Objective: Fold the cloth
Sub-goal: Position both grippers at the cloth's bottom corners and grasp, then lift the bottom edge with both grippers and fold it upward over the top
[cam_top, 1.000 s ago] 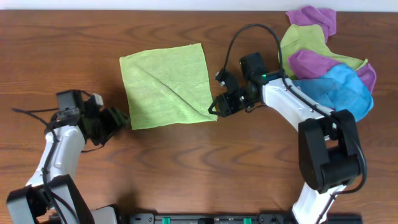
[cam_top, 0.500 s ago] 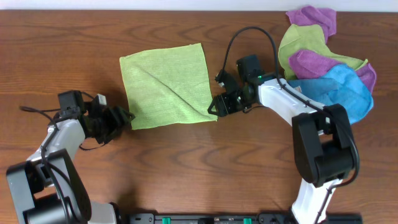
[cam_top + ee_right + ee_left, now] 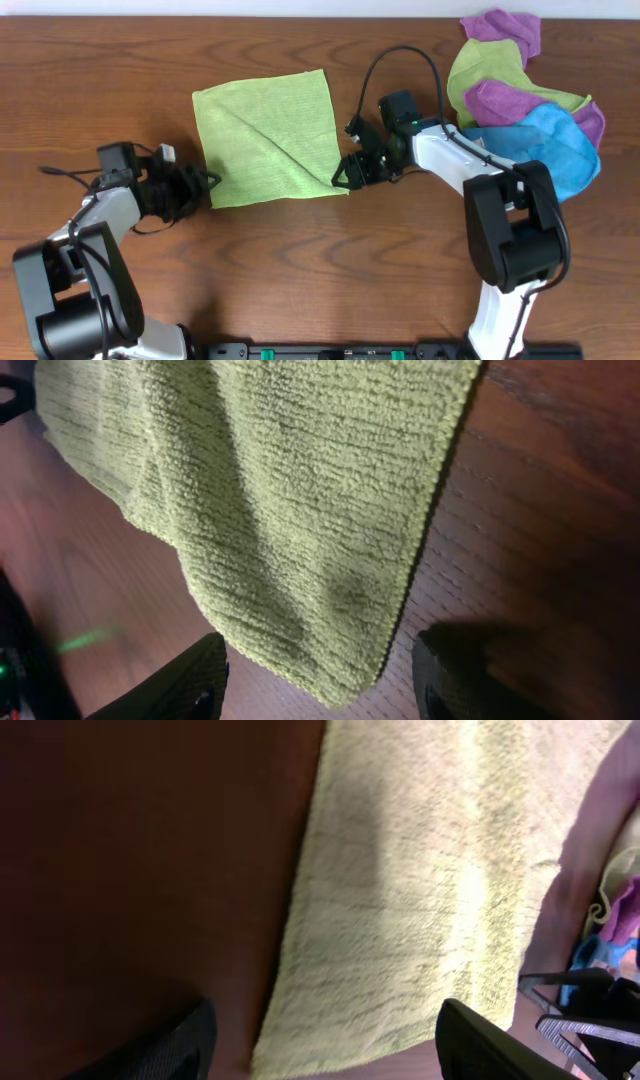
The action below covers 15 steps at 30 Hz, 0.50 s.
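Observation:
My left gripper is to grab the cloth's near corner next, opposite my right gripper's corner. Then the cloth's near edge can be folded toward its far edge.
The lime-green cloth lies flat on the table, with a diagonal crease. My left gripper is open at its near left corner; in the left wrist view that corner lies between the two fingertips. My right gripper is open at the near right corner; in the right wrist view that corner lies between the fingers. No white tag shows.
A pile of cloths sits at the far right: purple, duller green and blue. The table is dark wood. The arm bases stand at the near edge.
My left gripper has moved right, up to the cloth's near left corner. My right gripper has shifted slightly left at the near right corner. The cloth has not moved.

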{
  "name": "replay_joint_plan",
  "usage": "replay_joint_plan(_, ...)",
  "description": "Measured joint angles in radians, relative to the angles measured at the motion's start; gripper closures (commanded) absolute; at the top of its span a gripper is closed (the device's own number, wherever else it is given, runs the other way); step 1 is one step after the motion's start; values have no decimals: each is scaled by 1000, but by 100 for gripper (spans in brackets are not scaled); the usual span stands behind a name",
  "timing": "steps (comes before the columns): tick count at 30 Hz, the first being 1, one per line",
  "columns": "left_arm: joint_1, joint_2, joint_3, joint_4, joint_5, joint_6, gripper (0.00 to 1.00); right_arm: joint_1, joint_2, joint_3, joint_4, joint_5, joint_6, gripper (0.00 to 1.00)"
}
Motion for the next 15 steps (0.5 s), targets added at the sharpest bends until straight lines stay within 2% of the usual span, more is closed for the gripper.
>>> replay_joint_plan(3,-19,14,5,18,12,-12,34,-1,5,7,-6,-6,0,39)
replay_joint_plan(8,-24,25,8,20,17,-22,35,-1,8,7,-6,-21,0,39)
replay_joint_plan(15,-59,42,10,22,18,-33,55,0,15,8,-23,-43,0,46)
